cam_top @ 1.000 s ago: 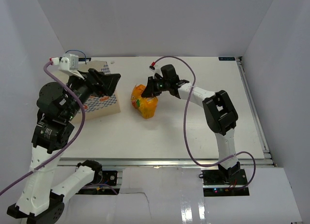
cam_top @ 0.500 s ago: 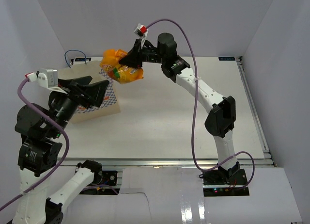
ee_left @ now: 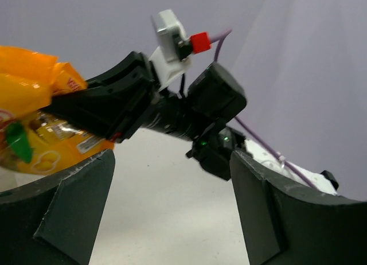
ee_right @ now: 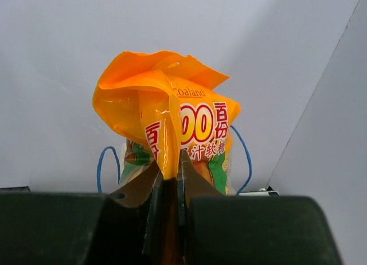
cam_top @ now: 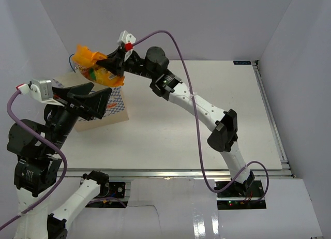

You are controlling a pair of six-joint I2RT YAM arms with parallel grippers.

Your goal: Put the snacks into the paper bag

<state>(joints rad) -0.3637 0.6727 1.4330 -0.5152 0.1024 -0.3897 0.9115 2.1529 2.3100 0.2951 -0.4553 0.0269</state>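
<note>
My right gripper should lower the pouch about 7 cm and move it about 5 cm outward toward the bag next. The lower end of the orange pouch [cam_top: 93,67] hangs past the bag's edge, so if I opened now, it would drop short.
My right gripper [cam_top: 107,69] is shut on a crumpled edge of the orange pouch [cam_top: 93,67] and holds it in the air over the back left of the table, above the paper bag [cam_top: 118,107]. In the right wrist view the orange pouch [ee_right: 172,116] hangs in front of the right gripper [ee_right: 169,179], with the bag's blue cord handles [ee_right: 245,156] behind it. My left gripper [cam_top: 105,102] stands open over the bag, nothing between its fingers [ee_left: 69,207]. The left wrist view shows the orange pouch [ee_left: 34,133] at upper left. No other snacks are in view.
The white table [cam_top: 207,120] is walled by grey panels at the back and sides. The right arm [cam_top: 196,102] stretches diagonally across the table's middle, its purple cable [cam_top: 199,146] looping beside it. A metal rail [cam_top: 271,120] edges the right side.
The right gripper lifted the orange pouch off the table's middle and carried it up and left to above the bag. The left arm drew back toward the near left, still open.
</note>
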